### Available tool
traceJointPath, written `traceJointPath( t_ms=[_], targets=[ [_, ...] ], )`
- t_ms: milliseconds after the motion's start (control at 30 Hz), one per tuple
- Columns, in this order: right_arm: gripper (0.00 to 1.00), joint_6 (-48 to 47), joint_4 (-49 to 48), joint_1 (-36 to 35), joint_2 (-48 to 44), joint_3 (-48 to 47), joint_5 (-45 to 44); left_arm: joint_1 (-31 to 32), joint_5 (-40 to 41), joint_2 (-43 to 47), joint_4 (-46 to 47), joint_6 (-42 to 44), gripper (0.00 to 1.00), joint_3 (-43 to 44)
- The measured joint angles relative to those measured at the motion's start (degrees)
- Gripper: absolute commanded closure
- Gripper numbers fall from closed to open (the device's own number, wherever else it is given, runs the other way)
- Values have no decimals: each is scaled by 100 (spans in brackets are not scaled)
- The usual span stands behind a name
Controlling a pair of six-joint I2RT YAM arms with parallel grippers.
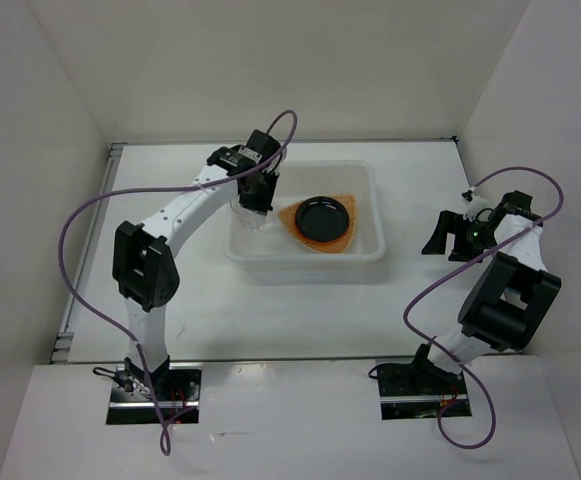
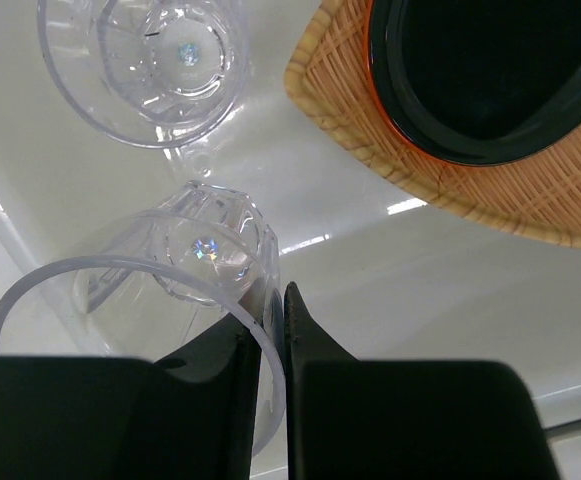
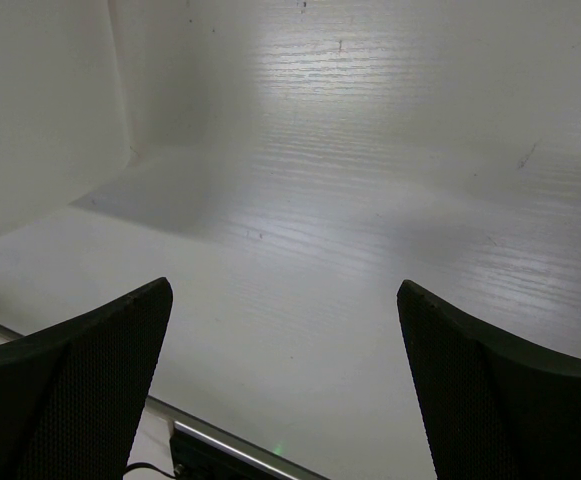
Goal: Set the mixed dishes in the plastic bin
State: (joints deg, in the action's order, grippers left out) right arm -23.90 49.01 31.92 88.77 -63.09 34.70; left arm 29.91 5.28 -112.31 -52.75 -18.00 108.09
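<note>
My left gripper holds the clear cup with its base above the bin's bottom, so the cup would fall if I opened now. My left gripper needs to lower the cup about 8 cm first and keep holding it until the cup's base lands.
The translucent white plastic bin (image 1: 370, 215) stands mid-table. Inside it lies the tan woven dish (image 1: 288, 218), with the orange plate's rim (image 2: 373, 60) showing under the black plate (image 1: 324, 215) stacked on it; the woven dish (image 2: 370, 140) and black plate (image 2: 490, 70) also show in the left wrist view. My left gripper (image 1: 255, 210) is over the bin's left end, shut on the rim of a clear plastic cup (image 2: 170, 290), gripper (image 2: 278, 295). A second clear cup (image 2: 145, 60) stands upright on the bin floor beyond it. My right gripper (image 3: 282, 300) is open and empty at the table's right side (image 1: 448, 235).
White enclosure walls rise at the back and both sides. The bin's white floor (image 2: 420, 290) fills the left wrist view. The right wrist view shows the white tabletop, part of the bin (image 3: 370, 150) and a metal rail (image 3: 230, 445) below.
</note>
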Motion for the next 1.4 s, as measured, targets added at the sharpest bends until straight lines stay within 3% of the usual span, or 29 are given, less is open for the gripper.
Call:
traceJointPath(
  t_ms=[467, 733, 900, 967, 1100, 1200, 1300, 1333, 1400],
  targets=[
    [2, 0, -2, 37, 0, 0, 0, 4, -26, -658, 490, 33, 93, -334],
    [2, 0, -2, 37, 0, 0, 0, 4, -221, -787, 699, 28, 84, -439],
    [2, 0, 0, 37, 0, 0, 0, 4, -275, -787, 745, 35, 67, -428],
    [2, 0, 0, 37, 0, 0, 0, 4, -275, -787, 732, 35, 54, -372],
    [2, 0, -2, 37, 0, 0, 0, -28, -273, -787, 699, -37, 48, -96],
    [2, 0, -2, 37, 0, 0, 0, -57, -42, -675, 730, -125, 35, 131],
    [2, 0, -2, 37, 0, 0, 0, -57, 382, -111, 846, -208, 20, 107],
    [2, 0, -2, 37, -2, 0, 0, -59, 560, 240, 1023, -229, 4, 11],
    [2, 0, -7, 37, -15, 2, -2, -57, 887, 1174, 1467, -299, 0, -345]
  ],
)
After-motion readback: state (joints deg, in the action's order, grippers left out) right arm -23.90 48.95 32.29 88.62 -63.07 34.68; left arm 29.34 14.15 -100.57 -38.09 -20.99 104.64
